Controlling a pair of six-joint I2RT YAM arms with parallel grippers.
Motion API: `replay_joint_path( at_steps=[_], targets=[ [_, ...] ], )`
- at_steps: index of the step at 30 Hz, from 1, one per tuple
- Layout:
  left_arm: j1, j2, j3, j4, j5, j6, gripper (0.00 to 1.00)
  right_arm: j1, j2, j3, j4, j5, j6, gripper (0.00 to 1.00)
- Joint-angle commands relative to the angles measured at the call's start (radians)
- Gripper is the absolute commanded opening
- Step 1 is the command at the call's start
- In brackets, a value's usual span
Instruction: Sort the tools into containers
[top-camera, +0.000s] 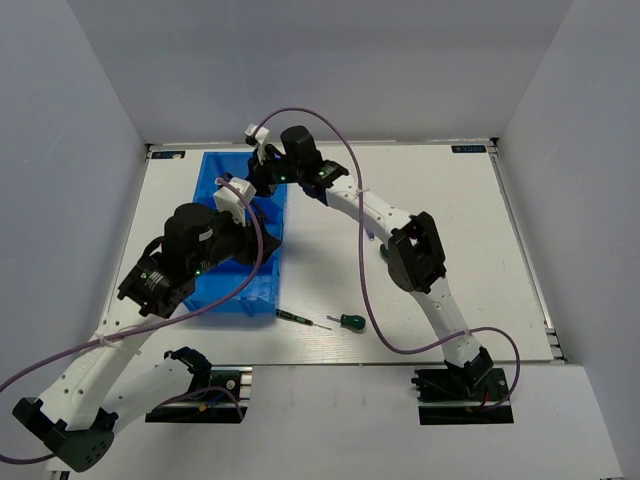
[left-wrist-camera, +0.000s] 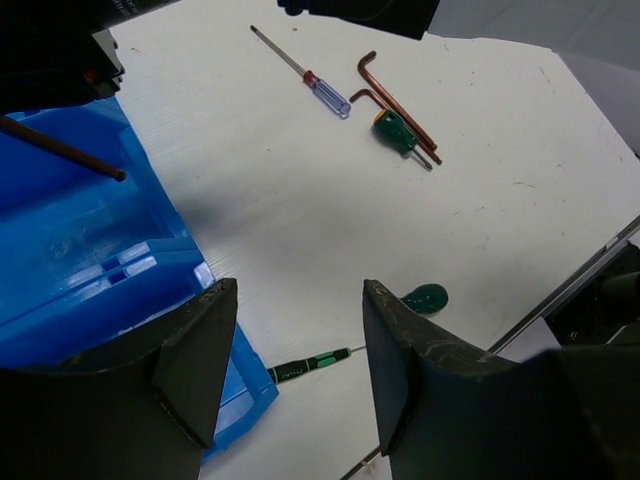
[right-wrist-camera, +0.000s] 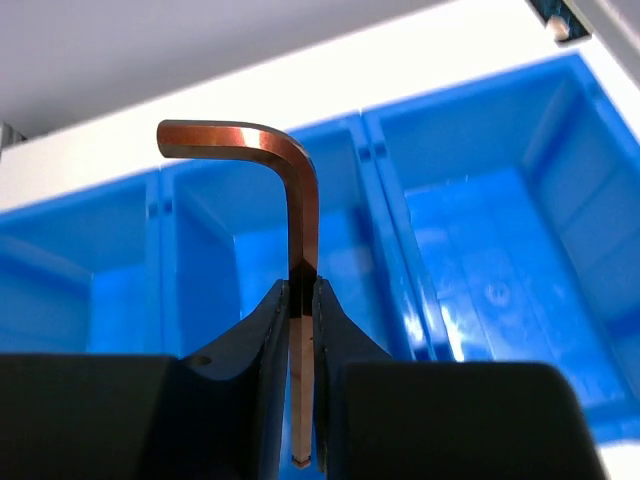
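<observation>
The hex key is high above the bins, near their far end and short of its place, so my right gripper needs to keep holding it and should lower it about 8 cm and move about 2 cm to the left first, before letting go.
My right gripper (right-wrist-camera: 302, 300) is shut on a reddish-brown L-shaped hex key (right-wrist-camera: 300, 195) and holds it upright above the row of blue bins (right-wrist-camera: 480, 230). In the top view it (top-camera: 262, 178) hangs over the far end of the bins (top-camera: 240, 295). My left gripper (left-wrist-camera: 300, 335) is open and empty, over the bins' right edge (left-wrist-camera: 90, 250). On the table lie a slim dark screwdriver (left-wrist-camera: 310, 364), a green-handled screwdriver (left-wrist-camera: 425, 297), a second green one (left-wrist-camera: 398, 133), two hex keys (left-wrist-camera: 395, 95) and a blue-handled screwdriver (left-wrist-camera: 315, 80).
In the top view the slim screwdriver (top-camera: 300, 318) and a green screwdriver (top-camera: 350, 321) lie near the front edge, right of the bins. The right arm (top-camera: 415, 250) spans the table's middle. White walls enclose the table.
</observation>
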Motion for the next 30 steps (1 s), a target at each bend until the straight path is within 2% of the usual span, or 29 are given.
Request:
replay_joint_path(
  at_steps=[1, 7, 8, 10, 14, 18, 20, 21, 23, 24, 25, 26, 27, 30],
  targets=[
    [0.004, -0.012, 0.016, -0.01, -0.018, 0.014, 0.63, 0.018, 0.035, 0.01, 0.199, -0.028, 0.069, 0.0],
    [0.004, -0.022, 0.016, -0.02, -0.018, 0.014, 0.63, 0.022, 0.127, 0.007, 0.177, -0.047, -0.044, 0.0],
    [0.004, -0.032, 0.007, -0.02, -0.018, 0.005, 0.63, 0.024, 0.124, 0.001, 0.174, -0.047, -0.054, 0.08],
    [0.004, -0.041, -0.006, -0.02, -0.018, 0.004, 0.63, 0.019, 0.114, -0.004, 0.154, -0.053, -0.069, 0.15],
    [0.004, -0.041, -0.029, 0.009, -0.018, -0.006, 0.63, 0.015, 0.052, -0.042, 0.144, -0.05, -0.069, 0.4],
    [0.004, -0.004, -0.038, 0.018, -0.009, -0.017, 0.65, 0.001, -0.039, -0.113, 0.106, -0.034, -0.052, 0.49],
    [0.004, 0.01, -0.038, 0.018, 0.0, -0.026, 0.65, -0.014, -0.12, -0.15, 0.07, 0.027, -0.054, 0.49],
    [0.004, 0.02, -0.05, 0.029, 0.0, -0.026, 0.63, -0.018, -0.142, -0.157, -0.007, 0.05, -0.063, 0.44],
    [0.004, 0.045, -0.061, 0.041, 0.011, -0.035, 0.46, -0.042, -0.234, -0.208, -0.072, 0.206, -0.08, 0.3],
    [0.004, 0.054, -0.076, 0.053, 0.011, -0.045, 0.33, -0.048, -0.257, -0.231, -0.136, 0.275, -0.096, 0.05],
    [0.004, 0.069, -0.09, 0.053, 0.029, -0.055, 0.13, -0.056, -0.342, -0.26, -0.18, 0.464, -0.103, 0.0],
    [0.004, 0.083, -0.09, 0.067, 0.04, -0.055, 0.05, -0.091, -0.372, -0.348, -0.203, 0.492, -0.118, 0.0],
    [0.004, 0.112, -0.104, 0.076, 0.04, -0.055, 0.0, -0.106, -0.434, -0.454, -0.215, 0.545, -0.136, 0.0],
    [-0.005, 0.148, -0.137, 0.131, 0.095, -0.078, 0.0, -0.189, -0.563, -0.696, -0.307, 0.568, -0.159, 0.0]
  ],
)
